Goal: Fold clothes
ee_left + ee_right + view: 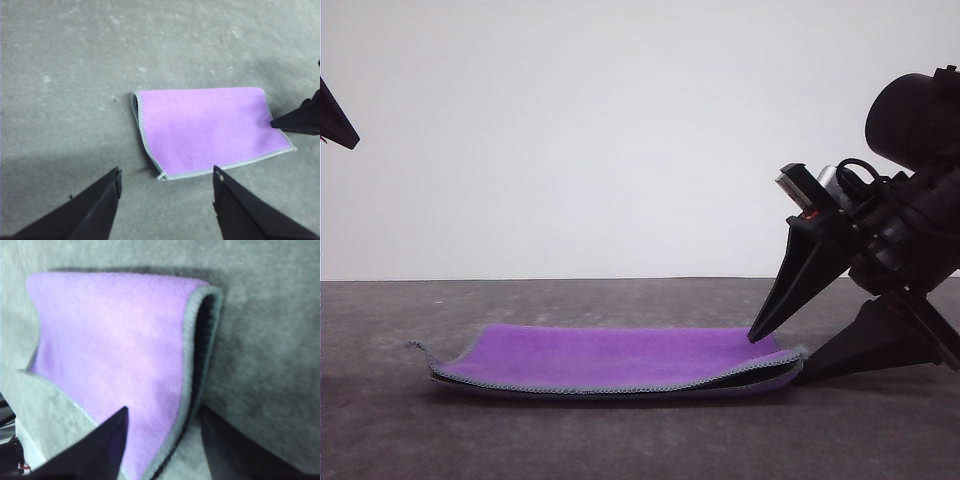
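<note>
The right gripper picks up the stitched edge of the cloth (796,361) next, since that edge stands up from the table while the cloth's purple side (610,355) lies flat.
The clothes (620,358) are one small cloth lying folded on the grey table, purple face up, with light-grey stitched edging and a dark inner face showing at the fold (202,340). My right gripper (778,358) is open at the cloth's right end. Its upper fingertip (760,335) rests at the purple top layer and the lower finger (860,350) lies on the table beside the edge. In the right wrist view the cloth's stitched edge (186,390) runs between the two fingers. My left gripper (167,175) hangs open above the table, over the cloth's near corner (162,176), holding nothing.
The grey felt-like table (640,440) stretches around the cloth, with a plain white wall behind. A tip of the left arm's finger (342,130) pokes in high at the left edge of the front view.
</note>
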